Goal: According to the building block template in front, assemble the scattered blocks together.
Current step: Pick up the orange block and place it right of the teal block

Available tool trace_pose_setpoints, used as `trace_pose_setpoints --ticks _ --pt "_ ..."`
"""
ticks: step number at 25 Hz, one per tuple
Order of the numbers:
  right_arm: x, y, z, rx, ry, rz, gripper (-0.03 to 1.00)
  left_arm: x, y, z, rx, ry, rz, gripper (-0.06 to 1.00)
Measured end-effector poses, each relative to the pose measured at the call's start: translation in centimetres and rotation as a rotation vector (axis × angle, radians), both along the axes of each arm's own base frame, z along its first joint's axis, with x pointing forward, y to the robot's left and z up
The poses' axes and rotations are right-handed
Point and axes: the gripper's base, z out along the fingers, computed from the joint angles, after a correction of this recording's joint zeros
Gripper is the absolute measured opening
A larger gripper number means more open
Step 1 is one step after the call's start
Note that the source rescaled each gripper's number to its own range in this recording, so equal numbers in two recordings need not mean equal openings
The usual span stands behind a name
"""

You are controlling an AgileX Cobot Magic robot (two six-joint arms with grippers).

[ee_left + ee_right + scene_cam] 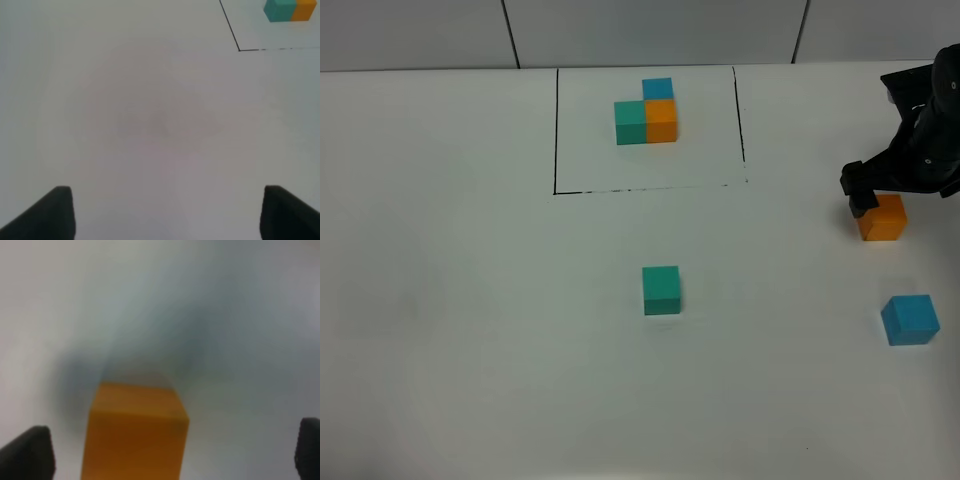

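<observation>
The right gripper will next grab the loose orange cube by its opposite sides, so that the robot can join it to the loose teal cube point(661, 290).
The template point(647, 113) is a teal, orange and blue trio inside a thin black rectangle at the back centre; its teal and orange cubes show in the left wrist view point(290, 10). The loose teal cube point(661, 290) sits mid-table. The loose orange cube point(883, 217) sits at the right, and the loose blue cube point(910, 319) nearer the front right. My right gripper point(877, 203) is open, its fingers on either side of the orange cube point(135, 432), which sits nearer one finger. My left gripper point(165, 212) is open and empty over bare table; it is out of the high view.
The white table point(470, 320) carries only the cubes and the drawn rectangle point(555, 150). Grey wall panels run along the back edge. The right arm's black body point(930, 130) reaches in from the right edge.
</observation>
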Motion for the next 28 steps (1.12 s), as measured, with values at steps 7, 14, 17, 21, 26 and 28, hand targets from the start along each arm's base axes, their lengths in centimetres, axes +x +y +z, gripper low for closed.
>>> trace_pose_setpoints --ticks 7,14,17,21,26,28 --pt "0.2 -0.6 -2.3 0.044 0.048 -0.042 0.91 0.0 0.0 0.0 0.0 0.0 0.0 0.68" --pt "0.2 -0.2 -2.4 0.096 0.056 -0.064 0.46 0.0 0.0 0.0 0.0 0.0 0.0 0.68" --pt "0.0 -0.1 -2.5 0.104 0.074 -0.075 0.06 0.0 0.0 0.0 0.0 0.0 0.0 0.68" --pt "-0.3 -0.2 -2.5 0.091 0.112 -0.065 0.03 0.0 0.0 0.0 0.0 0.0 0.0 0.68" --pt "-1.4 1.2 -1.3 0.026 0.197 0.226 0.03 0.0 0.0 0.0 0.0 0.0 0.0 0.68" --pt "-2.1 3.4 -0.3 -0.001 0.21 0.402 0.03 0.0 0.0 0.0 0.0 0.0 0.0 0.68"
